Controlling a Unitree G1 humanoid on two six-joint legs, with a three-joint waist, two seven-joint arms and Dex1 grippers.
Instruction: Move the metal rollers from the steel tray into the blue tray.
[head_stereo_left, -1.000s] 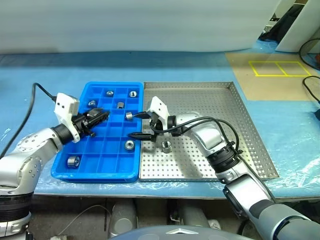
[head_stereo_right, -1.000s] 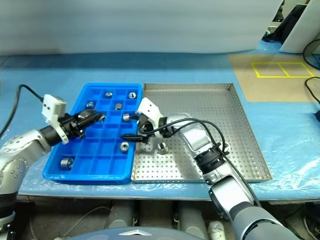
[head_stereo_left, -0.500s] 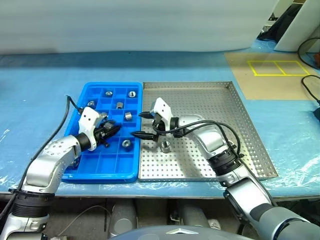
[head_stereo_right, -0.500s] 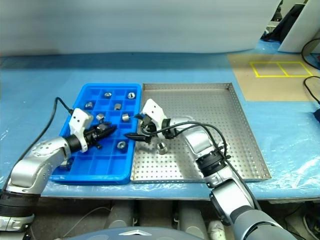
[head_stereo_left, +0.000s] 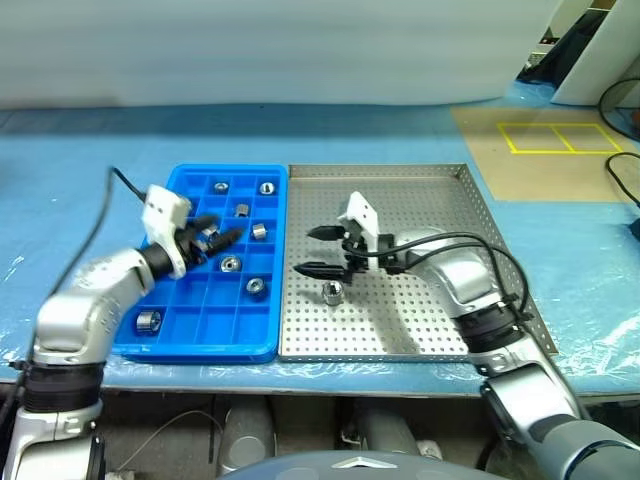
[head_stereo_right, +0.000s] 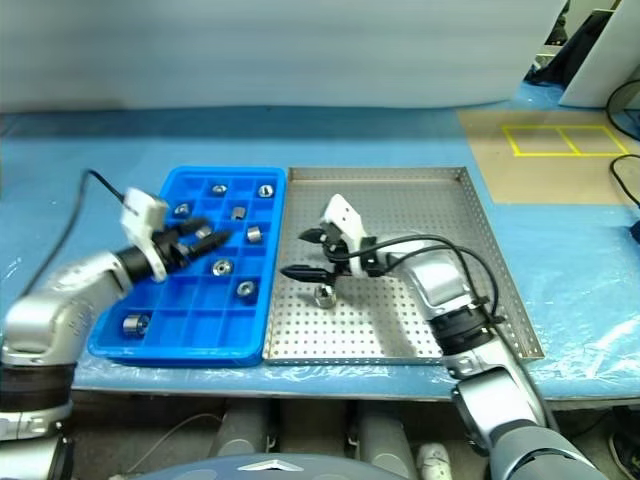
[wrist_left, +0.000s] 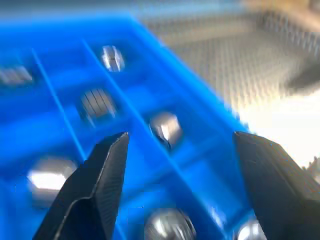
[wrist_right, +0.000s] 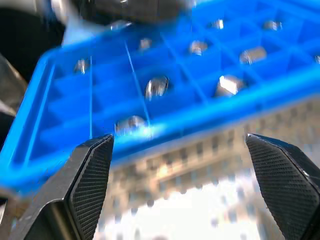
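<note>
My right gripper's fingers are above the steel tray's perforated bottom and still have to reach the nearby roller's sides. My right gripper should lower about 5 cm to the roller before it closes, because it would miss if it closed now.
The blue tray (head_stereo_left: 200, 335) lies to the left of the steel tray (head_stereo_left: 460, 200). Several metal rollers sit in its compartments, among them one (head_stereo_left: 230, 264) in the middle and one (head_stereo_left: 147, 321) at the near left. A single roller (head_stereo_left: 332, 292) stands on the steel tray's perforated floor. My left gripper (head_stereo_left: 222, 230) hovers open over the blue tray's upper middle cells, and the left wrist view shows rollers (wrist_left: 165, 127) in the cells beyond its spread fingers (wrist_left: 100, 185). My right gripper (head_stereo_left: 306, 250) is open and empty above the steel tray's left part, just behind the lone roller.
Both trays rest on a blue plastic-covered table (head_stereo_left: 90, 160). A brown mat with yellow taped squares (head_stereo_left: 555, 135) lies at the far right. A black cable (head_stereo_left: 625, 180) runs along the right edge.
My left gripper opened and moved slightly right and down over the blue tray; a roller now lies in a middle cell. My right gripper moved right, from the blue tray's edge to over the steel tray.
</note>
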